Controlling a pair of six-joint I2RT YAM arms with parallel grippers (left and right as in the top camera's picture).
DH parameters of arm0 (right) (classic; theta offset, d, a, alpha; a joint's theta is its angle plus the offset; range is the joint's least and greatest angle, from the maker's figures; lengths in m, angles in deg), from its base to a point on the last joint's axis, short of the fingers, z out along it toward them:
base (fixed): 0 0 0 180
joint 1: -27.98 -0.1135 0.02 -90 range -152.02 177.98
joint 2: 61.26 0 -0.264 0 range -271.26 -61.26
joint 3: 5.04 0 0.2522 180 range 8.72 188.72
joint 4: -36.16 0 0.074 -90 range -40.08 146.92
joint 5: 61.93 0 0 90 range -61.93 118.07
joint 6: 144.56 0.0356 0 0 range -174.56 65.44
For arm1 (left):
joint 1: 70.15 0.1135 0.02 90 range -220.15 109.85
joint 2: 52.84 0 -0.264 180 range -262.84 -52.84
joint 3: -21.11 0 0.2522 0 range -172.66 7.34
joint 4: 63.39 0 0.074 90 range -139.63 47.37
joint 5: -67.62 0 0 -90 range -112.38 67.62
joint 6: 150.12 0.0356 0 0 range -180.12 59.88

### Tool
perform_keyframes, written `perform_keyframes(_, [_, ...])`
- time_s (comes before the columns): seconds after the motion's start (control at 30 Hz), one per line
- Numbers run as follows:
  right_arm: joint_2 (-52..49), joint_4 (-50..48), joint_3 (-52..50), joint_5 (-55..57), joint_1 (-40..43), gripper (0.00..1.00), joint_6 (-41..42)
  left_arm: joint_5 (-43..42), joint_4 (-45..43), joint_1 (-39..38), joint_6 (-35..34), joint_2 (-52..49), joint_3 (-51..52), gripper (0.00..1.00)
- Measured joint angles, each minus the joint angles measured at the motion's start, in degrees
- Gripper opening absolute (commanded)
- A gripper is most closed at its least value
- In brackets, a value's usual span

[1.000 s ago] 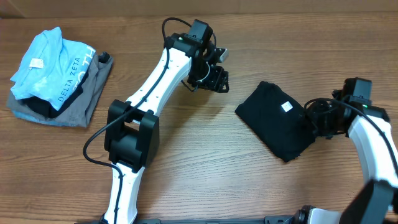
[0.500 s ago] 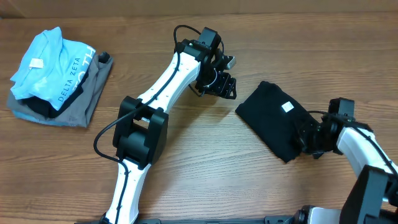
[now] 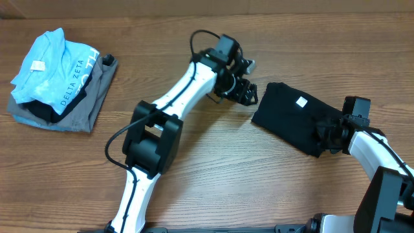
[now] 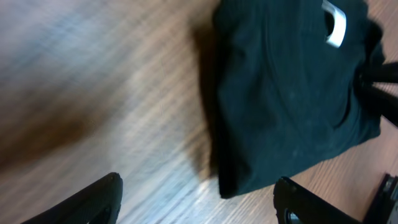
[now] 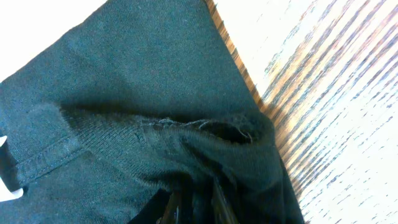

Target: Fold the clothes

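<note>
The left gripper grabs the black T-shirt bundle by its edge opposite my right gripper next, to lay it folded on the other clothes.
The black T-shirt (image 3: pixel 291 116) lies folded into a compact bundle on the table at the right, its small white tag (image 3: pixel 301 101) facing up. My right gripper (image 3: pixel 325 134) is shut on the bundle's right edge; in the right wrist view the black cloth (image 5: pixel 143 93) is bunched between the fingers (image 5: pixel 199 208). My left gripper (image 3: pixel 246 92) hovers open just left of the bundle's upper left corner. In the left wrist view the shirt (image 4: pixel 286 99) and tag (image 4: pixel 334 25) lie ahead of the open, empty fingers (image 4: pixel 199 202).
A light blue "DELTA ZETA" shirt (image 3: pixel 48 65) lies on a grey folded garment (image 3: pixel 84 107) at the far left of the wooden table (image 3: pixel 213 175).
The left arm has swung right toward the black shirt. The right gripper has pulled the bundle, which has turned and shifted slightly right and up.
</note>
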Motion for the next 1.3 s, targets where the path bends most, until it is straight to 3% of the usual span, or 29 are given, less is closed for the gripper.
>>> perform_keyframes(0.17, [0.0,0.1,0.0,0.0,0.0,0.21,-0.4,-3.1,-8.5,-2.0,-2.4,-1.8,2.3,0.85])
perform_keyframes(0.33, [0.0,0.1,0.0,-0.1,0.0,0.21,-0.7,-12.5,-16.0,-1.5,-5.2,-6.3,2.3,0.85])
perform_keyframes(0.67, [0.0,0.1,0.0,-0.1,0.0,0.21,-0.7,-19.1,-18.2,-2.8,-7.5,-8.3,2.0,0.77])
perform_keyframes(0.8, [0.0,0.1,0.0,0.0,0.0,0.21,-0.7,-17.4,-18.0,-5.9,-8.0,-8.3,1.9,0.63])
perform_keyframes(1.0, [0.0,1.7,0.3,-0.1,0.0,0.2,-0.9,-14.1,-18.1,-8.1,-10.6,-9.2,1.8,0.11])
perform_keyframes(1.1, [0.0,3.8,0.7,-0.4,0.0,0.17,-0.9,-16.0,-18.5,-7.6,-10.1,-9.7,1.9,0.04])
perform_keyframes(1.3, [2.0,12.4,1.3,-2.5,-0.1,0.15,-1.5,-21.7,-13.2,-4.6,-8.8,-10.1,2.0,0.04])
